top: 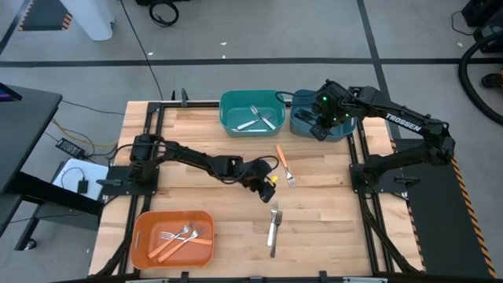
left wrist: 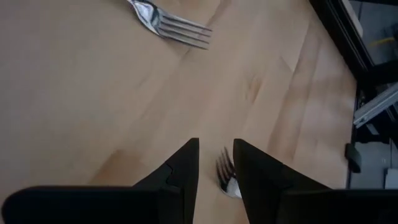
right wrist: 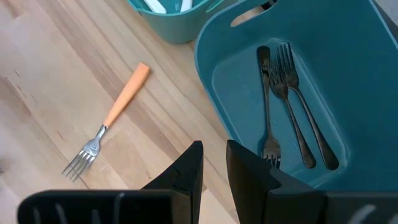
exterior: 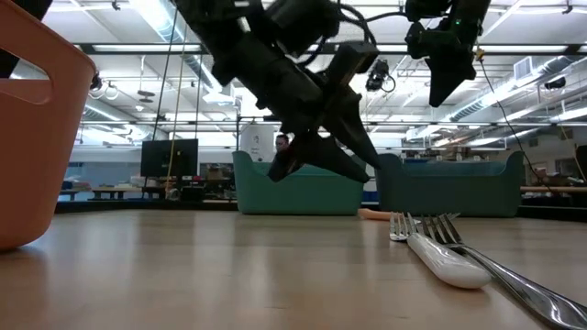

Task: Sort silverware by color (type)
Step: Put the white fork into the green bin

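Note:
My left gripper grabs the white-handled fork by its tined end [top: 274, 207] next, to sort the fork into the lighter teal bin [top: 244, 112].
An orange-handled fork [top: 284, 163] [right wrist: 115, 112] lies on the wooden table, right of centre. Two forks, one white-handled [exterior: 449, 263] and one all metal [exterior: 527, 295], lie side by side [top: 273, 226] toward the near edge. My left gripper [top: 269, 187] [left wrist: 216, 144] hovers open above the table between these and the orange fork. Through the gap between its fingers I see a fork's tines [left wrist: 226, 174] on the table. My right gripper [top: 318, 130] [right wrist: 213, 146] hangs open over the dark teal bin [right wrist: 217, 56], where three dark forks [right wrist: 292, 106] lie.
A lighter teal bin [top: 224, 110] at the far edge holds white-handled forks [top: 258, 119]. An orange bin [top: 141, 236] at the near left holds orange-handled forks [top: 179, 234]. Black frame rails run along the table's left and right edges. Bare wood lies between the bins.

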Robot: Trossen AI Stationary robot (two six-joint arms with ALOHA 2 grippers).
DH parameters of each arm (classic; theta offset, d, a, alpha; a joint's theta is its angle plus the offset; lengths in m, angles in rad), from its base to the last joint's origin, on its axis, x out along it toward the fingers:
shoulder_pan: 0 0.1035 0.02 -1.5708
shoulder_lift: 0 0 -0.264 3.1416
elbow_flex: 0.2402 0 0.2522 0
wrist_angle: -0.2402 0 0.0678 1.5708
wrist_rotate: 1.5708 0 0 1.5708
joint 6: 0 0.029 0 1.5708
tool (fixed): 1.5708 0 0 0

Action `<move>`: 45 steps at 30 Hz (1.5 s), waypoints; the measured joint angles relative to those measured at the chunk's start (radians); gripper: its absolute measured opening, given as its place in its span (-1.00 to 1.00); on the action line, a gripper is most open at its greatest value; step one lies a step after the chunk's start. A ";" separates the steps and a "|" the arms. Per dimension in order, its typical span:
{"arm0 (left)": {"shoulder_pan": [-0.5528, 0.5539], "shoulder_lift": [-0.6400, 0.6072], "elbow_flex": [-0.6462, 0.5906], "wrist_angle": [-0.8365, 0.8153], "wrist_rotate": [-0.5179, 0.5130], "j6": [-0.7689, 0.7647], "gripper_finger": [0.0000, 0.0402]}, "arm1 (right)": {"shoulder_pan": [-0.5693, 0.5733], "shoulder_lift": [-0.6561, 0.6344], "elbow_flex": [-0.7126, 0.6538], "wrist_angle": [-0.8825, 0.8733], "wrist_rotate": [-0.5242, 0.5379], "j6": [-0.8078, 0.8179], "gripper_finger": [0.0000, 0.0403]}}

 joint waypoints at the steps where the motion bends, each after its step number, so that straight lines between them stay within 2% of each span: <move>1: 0.005 0.005 0.000 0.005 0.016 0.009 -0.47 | 0.000 0.000 0.000 0.000 0.000 -0.004 -0.61; 11: 0.002 0.077 0.000 0.080 0.115 0.040 -0.47 | 0.000 0.000 0.000 0.007 0.000 -0.021 -0.61; 24: -0.005 0.109 0.000 0.120 0.118 0.096 -0.47 | 0.000 0.000 0.000 0.016 0.000 -0.021 -0.61; 31: -0.006 0.127 -0.001 0.131 0.116 0.090 -0.47 | 0.000 0.000 0.000 0.016 0.000 -0.018 -0.61; 37: -0.020 0.169 0.010 0.248 0.124 0.085 -0.47 | 0.000 0.000 0.000 0.019 0.000 -0.019 -0.61; 45: -0.024 0.203 0.032 0.239 0.114 0.070 -0.50 | 0.001 0.002 -0.037 0.037 0.000 -0.021 -0.61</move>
